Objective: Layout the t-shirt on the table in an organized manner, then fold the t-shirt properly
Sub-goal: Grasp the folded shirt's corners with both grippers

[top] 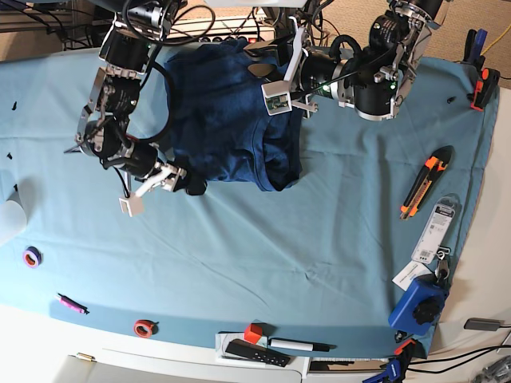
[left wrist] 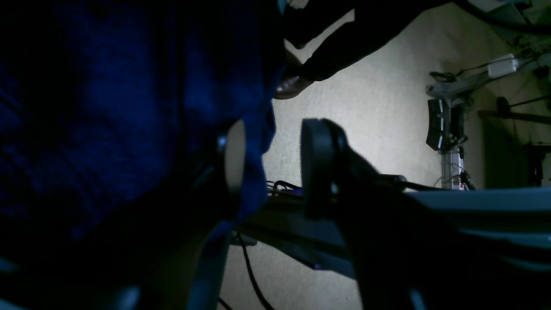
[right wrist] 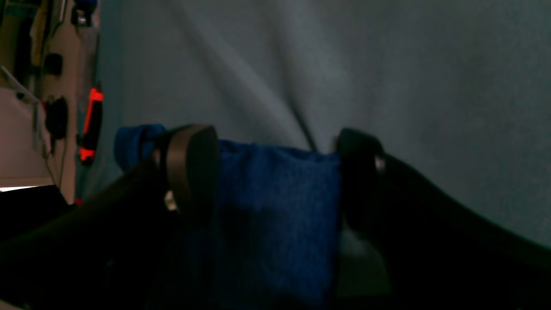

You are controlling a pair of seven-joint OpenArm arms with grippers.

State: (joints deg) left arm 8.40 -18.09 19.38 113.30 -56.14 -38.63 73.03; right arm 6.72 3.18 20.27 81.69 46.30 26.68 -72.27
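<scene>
The blue shirt strip (top: 209, 170) (right wrist: 279, 191) is ready for my right gripper to close on it. My fingers reach down beside it over the teal cloth.
The t-shirt (top: 227, 120) lies bunched and wrinkled at the far middle of the table (top: 279, 255), its lower edge folded under. My right gripper (top: 192, 185) is at the shirt's near left corner. In the right wrist view its fingers (right wrist: 191, 168) stand wide apart, open, and a strip of the blue t-shirt (right wrist: 275, 206) lies between them on the teal cloth. My left gripper (top: 257, 70) reaches over the shirt's far right part. In the left wrist view it (left wrist: 275, 161) is open with floor showing in the gap, and the t-shirt (left wrist: 107, 107) hangs against one finger.
An orange and black utility knife (top: 425, 183), a packaged item (top: 435, 227) and a blue tool (top: 419, 307) lie at the right. A red cube (top: 253, 331), a black remote (top: 255, 352) and a pen (top: 299, 345) sit at the near edge. Tape rolls (top: 32, 257) lie at the left.
</scene>
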